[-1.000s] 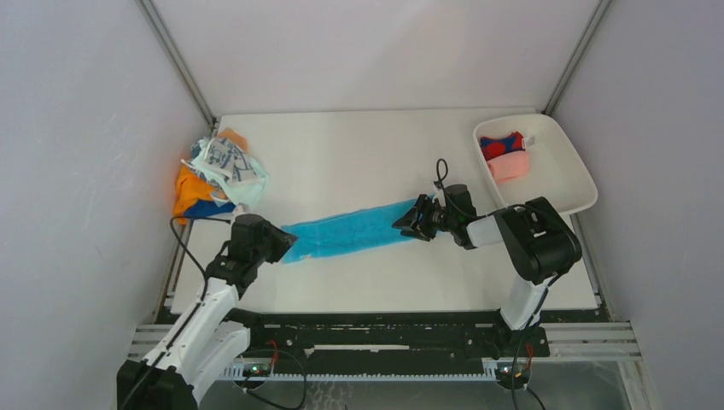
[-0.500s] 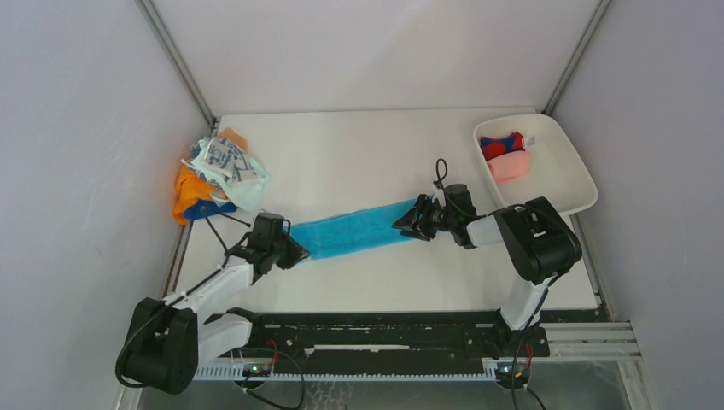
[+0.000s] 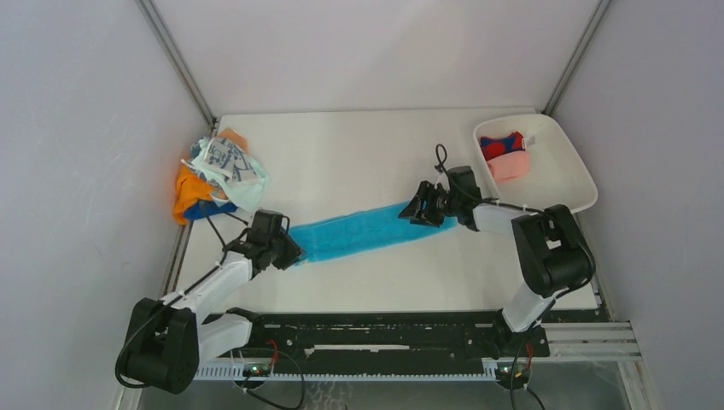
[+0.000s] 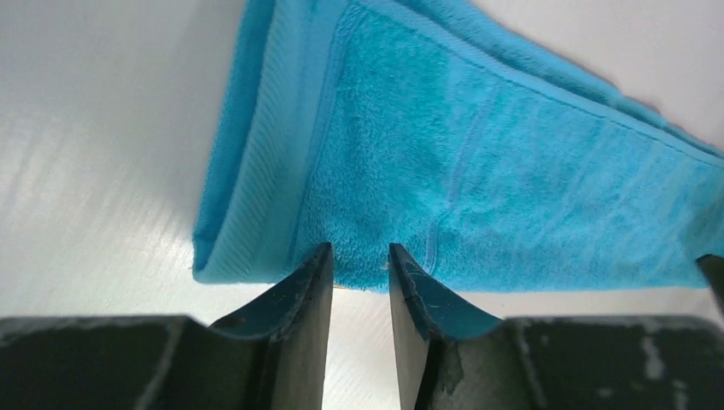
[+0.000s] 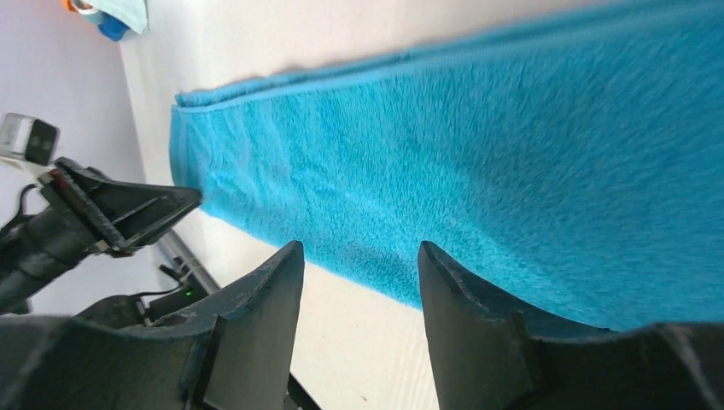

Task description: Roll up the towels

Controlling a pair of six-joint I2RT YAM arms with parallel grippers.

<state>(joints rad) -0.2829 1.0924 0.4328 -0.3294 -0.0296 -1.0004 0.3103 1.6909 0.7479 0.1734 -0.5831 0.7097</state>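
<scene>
The towel needs to be folded over for rolling. My right gripper should next pick up the blue towel (image 3: 359,231) by its short end nearest the white tray.
A bright blue towel (image 3: 359,231) lies flat as a long folded strip across the middle of the table. My left gripper (image 3: 289,254) is low at its left end. In the left wrist view the left gripper (image 4: 359,249) is open by a narrow gap, its tips at the near edge of the blue towel (image 4: 478,171), with bare table between the fingers. My right gripper (image 3: 424,209) is over the strip's right end. Its fingers stand half open in the right wrist view (image 5: 359,248), holding nothing, just above the blue towel (image 5: 512,154).
A heap of loose towels (image 3: 220,171), orange, mint and printed white, sits at the table's left edge. A white tray (image 3: 580,184) at the back right holds a red-and-blue roll (image 3: 502,145) and a pink roll (image 3: 510,166).
The left arm dropped low and reached in to the towel's left end, and its jaws have parted slightly. The right arm stretched out, its gripper shifting a little toward the back right.
</scene>
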